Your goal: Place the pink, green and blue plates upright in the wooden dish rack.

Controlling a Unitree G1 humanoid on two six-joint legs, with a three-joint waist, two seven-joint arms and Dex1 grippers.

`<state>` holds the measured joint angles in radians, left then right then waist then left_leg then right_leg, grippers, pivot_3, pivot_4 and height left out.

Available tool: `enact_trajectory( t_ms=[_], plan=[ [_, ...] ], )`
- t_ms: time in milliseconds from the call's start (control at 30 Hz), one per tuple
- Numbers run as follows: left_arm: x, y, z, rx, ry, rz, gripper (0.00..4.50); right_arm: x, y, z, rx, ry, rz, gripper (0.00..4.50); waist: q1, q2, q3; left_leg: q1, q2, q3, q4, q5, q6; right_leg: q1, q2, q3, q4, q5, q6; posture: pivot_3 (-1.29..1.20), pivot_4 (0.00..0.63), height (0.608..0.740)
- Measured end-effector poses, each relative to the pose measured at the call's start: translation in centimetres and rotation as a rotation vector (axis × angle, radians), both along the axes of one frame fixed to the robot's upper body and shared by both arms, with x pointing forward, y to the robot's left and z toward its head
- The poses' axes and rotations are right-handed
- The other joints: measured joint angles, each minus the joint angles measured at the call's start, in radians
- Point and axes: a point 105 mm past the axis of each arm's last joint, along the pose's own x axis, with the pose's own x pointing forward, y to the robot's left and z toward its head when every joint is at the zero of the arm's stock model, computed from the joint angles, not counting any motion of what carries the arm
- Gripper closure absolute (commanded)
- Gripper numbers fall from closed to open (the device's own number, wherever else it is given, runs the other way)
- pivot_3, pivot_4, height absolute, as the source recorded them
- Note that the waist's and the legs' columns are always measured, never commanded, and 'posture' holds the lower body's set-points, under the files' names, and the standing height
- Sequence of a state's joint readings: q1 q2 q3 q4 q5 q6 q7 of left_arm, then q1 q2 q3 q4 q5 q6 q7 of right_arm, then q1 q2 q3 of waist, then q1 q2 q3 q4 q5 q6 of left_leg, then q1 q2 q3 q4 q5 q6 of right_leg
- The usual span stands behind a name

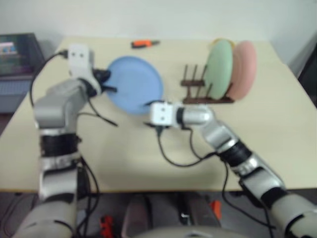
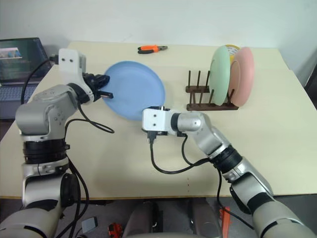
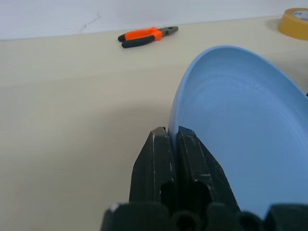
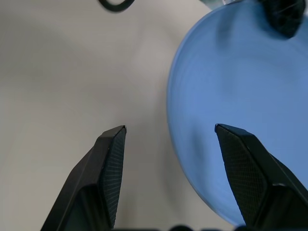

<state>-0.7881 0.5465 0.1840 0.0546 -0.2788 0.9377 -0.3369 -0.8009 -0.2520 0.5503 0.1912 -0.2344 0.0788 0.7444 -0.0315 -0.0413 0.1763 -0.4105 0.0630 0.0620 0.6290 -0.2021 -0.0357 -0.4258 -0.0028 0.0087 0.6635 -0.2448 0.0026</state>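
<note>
The right gripper reaches the blue plate and grabs its free rim edge [image 4: 180, 156] next, since the plate's broad side [image 4: 250, 91] is far wider than the open fingers.
My left gripper [image 3: 173, 132] is shut on the rim of the light blue plate [image 2: 136, 89] and holds it tilted above the table. Just below the plate's near edge, my right gripper [image 4: 171, 127] stands open, and the rim lies ahead of the gap between its fingers [image 4: 113, 163] without touching them. The mint green plate [image 2: 220, 74] and the pale pink plate [image 2: 242, 77] stand upright side by side at the right end of the dark wooden dish rack [image 2: 203, 104]. The rack's left pegs are bare.
Orange-handled pliers [image 2: 152, 48] lie near the table's far edge. A yellow tape roll [image 3: 294, 21] sits behind the rack. A laptop [image 2: 20, 57] stands off the table's left side. Cables trail from both wrists over the beige tabletop [image 2: 277, 144].
</note>
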Motion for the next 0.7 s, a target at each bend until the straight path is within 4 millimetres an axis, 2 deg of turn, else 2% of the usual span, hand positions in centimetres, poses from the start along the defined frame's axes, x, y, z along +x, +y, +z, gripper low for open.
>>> enact_trajectory(
  t_ms=[367, 667, 700],
  plan=[
    [-0.6, -0.5, 0.3, 0.002, 0.007, -0.016, 4.48, 1.3, 0.2, -0.7, -0.045, -0.069, -0.011, 1.35, 0.0, 0.0, 0.0, 0.0, 0.0, -0.001, 0.0, 0.0, 0.0, 0.0, 0.0, 0.0, 0.001, 0.0, 0.0, 0.0, 0.15, 0.74],
    [-0.7, -0.2, -0.4, 0.006, 0.025, 0.002, 4.5, 1.2, 0.6, -1.1, -0.046, -0.075, -0.002, 4.48, 0.0, 0.0, 0.0, 0.0, 0.0, -0.001, 0.0, 0.0, 0.0, 0.0, 0.0, 0.0, 0.001, 0.0, 0.0, 0.0, 0.15, 0.74],
    [-0.8, -0.3, -0.2, 0.008, 0.017, -0.001, 4.5, 1.1, 0.7, -1.2, -0.052, -0.073, 0.003, 4.48, 0.0, 0.0, 0.0, 0.0, 0.0, -0.001, 0.0, 0.0, 0.0, 0.0, 0.0, 0.0, 0.001, 0.0, 0.0, 0.0, 0.15, 0.74]
  ],
)
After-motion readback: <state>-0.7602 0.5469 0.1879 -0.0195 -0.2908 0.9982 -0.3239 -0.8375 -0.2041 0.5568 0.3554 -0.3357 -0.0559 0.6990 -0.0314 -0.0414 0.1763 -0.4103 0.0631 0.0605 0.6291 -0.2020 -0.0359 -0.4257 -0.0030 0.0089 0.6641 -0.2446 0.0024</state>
